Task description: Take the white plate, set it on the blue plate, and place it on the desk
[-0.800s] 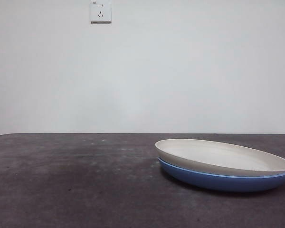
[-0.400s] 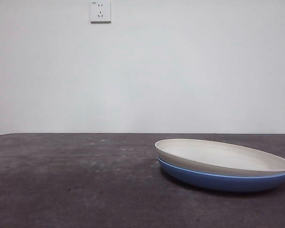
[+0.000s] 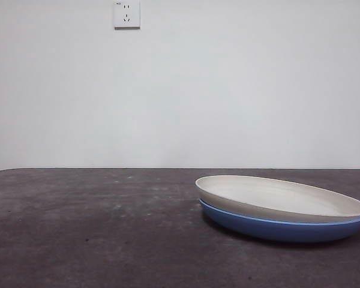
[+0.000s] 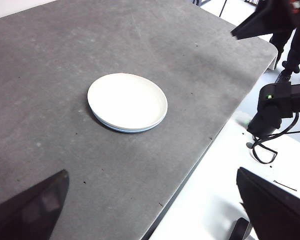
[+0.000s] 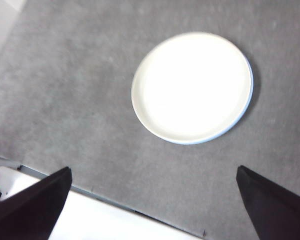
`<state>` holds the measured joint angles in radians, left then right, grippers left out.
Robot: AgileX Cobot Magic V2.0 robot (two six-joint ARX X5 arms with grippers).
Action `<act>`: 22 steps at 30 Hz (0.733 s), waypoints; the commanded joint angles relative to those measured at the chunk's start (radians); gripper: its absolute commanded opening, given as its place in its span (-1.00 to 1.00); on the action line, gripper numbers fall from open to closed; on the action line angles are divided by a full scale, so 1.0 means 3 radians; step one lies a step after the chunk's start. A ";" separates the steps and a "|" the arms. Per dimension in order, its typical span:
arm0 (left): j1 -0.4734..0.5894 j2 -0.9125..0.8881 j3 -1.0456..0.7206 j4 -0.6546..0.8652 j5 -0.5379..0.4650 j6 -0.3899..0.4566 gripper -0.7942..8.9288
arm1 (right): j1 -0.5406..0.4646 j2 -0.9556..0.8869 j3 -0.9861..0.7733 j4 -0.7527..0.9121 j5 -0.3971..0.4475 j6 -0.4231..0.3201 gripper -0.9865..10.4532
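The white plate [image 3: 276, 198] already sits on the blue plate and the two are to be moved together on the desk, so the right gripper will next grab the stacked plates by the rim.
The white plate [image 3: 276, 198] rests inside the blue plate [image 3: 276, 228] on the desk [image 3: 96, 228], at the right in the front view. It sits slightly askew, so the blue rim shows below it. The left wrist view shows the white plate [image 4: 127, 100] with a thin blue edge [image 4: 121, 129] from far off. The right wrist view shows the white plate [image 5: 191, 86] and the blue edge [image 5: 249, 92] from high above. My left gripper [image 4: 152, 210] and right gripper [image 5: 152, 210] are both open, empty and well away from the plates.
A wall socket [image 3: 126, 14] sits on the white wall behind the desk. The desk's edge [image 4: 210, 145] runs close to the plates in the left wrist view, with the other arm's base [image 4: 280, 102] beyond it.
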<state>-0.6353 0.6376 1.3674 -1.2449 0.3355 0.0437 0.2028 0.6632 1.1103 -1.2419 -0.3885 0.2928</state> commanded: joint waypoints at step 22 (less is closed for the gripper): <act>-0.0022 -0.0039 0.0033 -0.0010 -0.0020 0.0052 0.39 | -0.0426 0.2800 0.0057 0.0931 -0.0267 -0.0779 0.18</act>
<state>-0.6353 0.6231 1.3674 -1.2572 0.3351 0.0437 0.0776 1.4769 1.1103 -0.9718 -0.4595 0.0967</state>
